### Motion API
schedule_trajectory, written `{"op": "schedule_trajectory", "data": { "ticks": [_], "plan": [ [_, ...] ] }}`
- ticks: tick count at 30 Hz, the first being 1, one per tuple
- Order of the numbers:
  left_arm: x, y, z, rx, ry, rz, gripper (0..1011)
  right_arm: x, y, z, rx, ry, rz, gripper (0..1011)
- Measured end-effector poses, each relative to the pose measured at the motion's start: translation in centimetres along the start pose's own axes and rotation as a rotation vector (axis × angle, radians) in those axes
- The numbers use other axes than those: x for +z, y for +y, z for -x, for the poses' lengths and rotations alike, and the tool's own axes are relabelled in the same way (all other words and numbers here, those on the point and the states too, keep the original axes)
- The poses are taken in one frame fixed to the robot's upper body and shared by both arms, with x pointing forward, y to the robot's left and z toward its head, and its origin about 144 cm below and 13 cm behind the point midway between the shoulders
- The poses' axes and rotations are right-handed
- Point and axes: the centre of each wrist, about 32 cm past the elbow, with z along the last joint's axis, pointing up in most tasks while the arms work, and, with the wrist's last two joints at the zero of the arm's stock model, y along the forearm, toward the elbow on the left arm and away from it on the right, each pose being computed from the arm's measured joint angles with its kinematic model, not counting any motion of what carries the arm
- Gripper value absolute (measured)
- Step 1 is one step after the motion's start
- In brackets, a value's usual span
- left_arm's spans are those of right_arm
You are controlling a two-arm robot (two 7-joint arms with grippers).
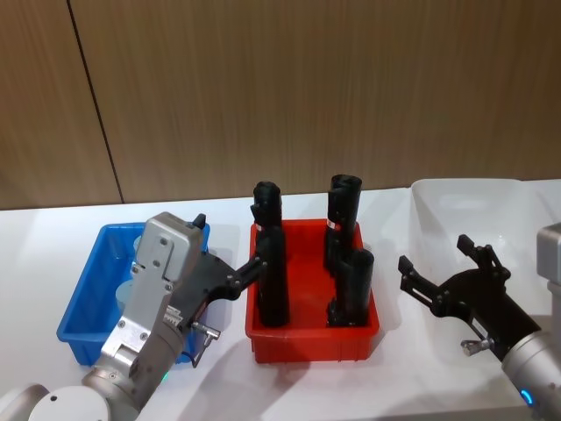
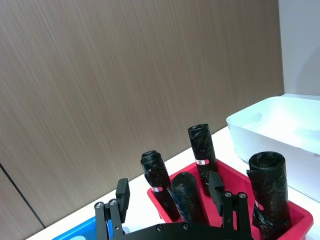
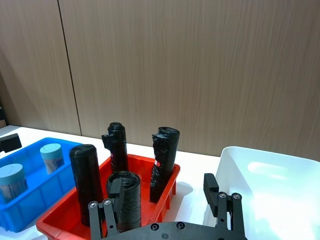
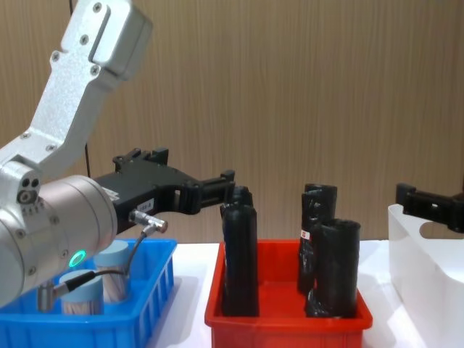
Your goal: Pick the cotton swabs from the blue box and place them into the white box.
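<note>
The left gripper grabs the cotton swab tub by its lidded top end [image 4: 87, 290] next. The blue box's sides and a neighbouring tub [image 4: 114, 272] crowd the tub's lower body.
The blue box [image 1: 85, 303] sits at the table's left. Two cotton swabs tubs [image 3: 51, 154] [image 3: 12, 179], clear with pale blue lids, stand inside it; they also show from the side [image 4: 114, 270] [image 4: 80, 293]. My left gripper [image 1: 230, 243] hovers open over the blue box's right side, its fingers pointing toward the red bin and holding nothing. At the right stands the white box [image 1: 491, 195]. My right gripper [image 1: 434, 254] is open and empty, low over the table by the white box's left wall.
A red bin [image 1: 311, 346] stands between the two boxes and holds several tall rolls of black plastic bags [image 1: 270, 263]. A wood-panelled wall [image 1: 289, 88] runs behind the table. Bare white tabletop [image 1: 219, 386] lies in front of the bins.
</note>
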Motion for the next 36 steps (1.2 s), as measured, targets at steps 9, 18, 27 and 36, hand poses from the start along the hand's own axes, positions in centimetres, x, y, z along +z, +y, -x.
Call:
{"op": "schedule_trajectory", "data": {
  "ticks": [9, 18, 27, 36],
  "plan": [
    [0.0, 0.0, 0.0, 0.000, 0.000, 0.000, 1004, 0.0, 0.0, 0.0, 0.000, 0.000, 0.000, 1002],
    [-0.3, 0.3, -0.6, 0.002, 0.000, -0.016, 1004, 0.0, 0.0, 0.0, 0.000, 0.000, 0.000, 1002],
    [-1.1, 1.4, -2.2, 0.037, 0.017, -0.061, 1004, 0.0, 0.0, 0.0, 0.000, 0.000, 0.000, 1001],
    [-1.7, 2.5, -3.9, 0.092, 0.040, -0.109, 1004, 0.0, 0.0, 0.0, 0.000, 0.000, 0.000, 1002]
  ]
}}
